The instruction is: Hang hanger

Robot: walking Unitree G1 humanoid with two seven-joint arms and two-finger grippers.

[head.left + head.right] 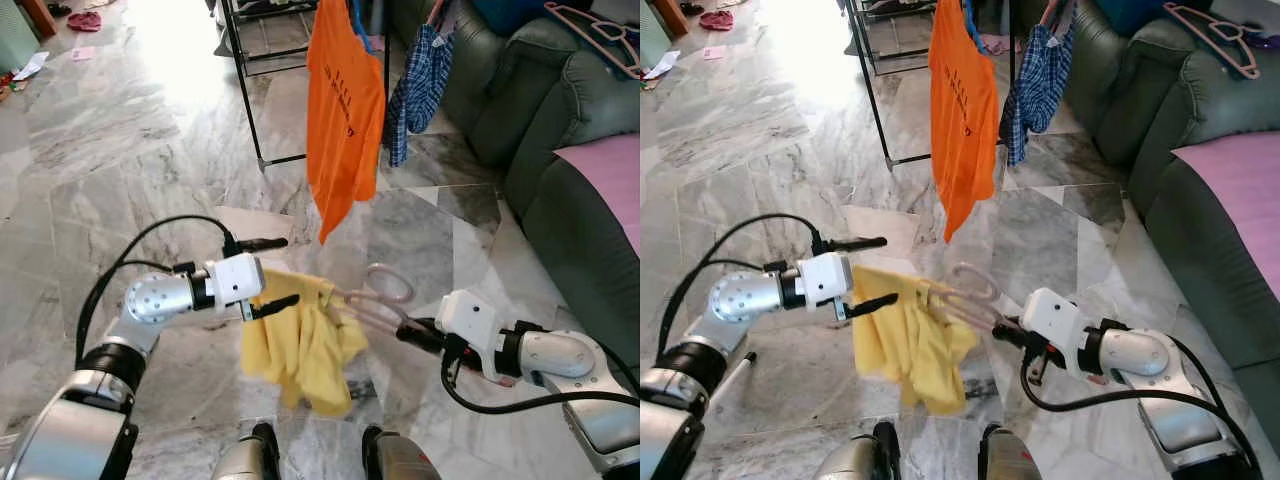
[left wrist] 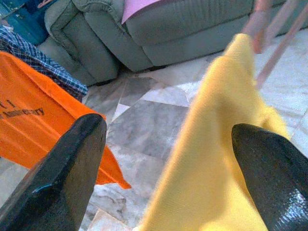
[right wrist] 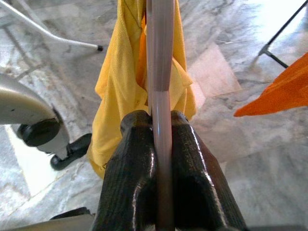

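Next, my left gripper grabs the shirt by its shoulder fold (image 1: 284,280), which stands up along the hanger, since the yellow shirt's body (image 1: 306,362) hangs in slack folds.
A pale pink hanger (image 1: 377,296) carries a yellow shirt (image 1: 305,345) low over the marble floor in front of me. My right gripper (image 1: 408,331) is shut on the hanger's bare arm, and the right wrist view shows the pink bar (image 3: 160,57) pinched between both fingers. My left gripper (image 1: 290,270) is open at the shirt's left shoulder; in the left wrist view the yellow cloth (image 2: 216,159) lies between its spread fingers (image 2: 72,168). The black clothes rack (image 1: 245,80) stands ahead, with an orange shirt (image 1: 343,110) and a blue plaid shirt (image 1: 420,85) hanging on it.
A dark green sofa (image 1: 540,110) runs along the right, with a pink cloth (image 1: 610,170) and another pink hanger (image 1: 600,35) on it. Small items lie on the floor at the far left (image 1: 85,20). Open marble floor (image 1: 120,150) stretches left of the rack.
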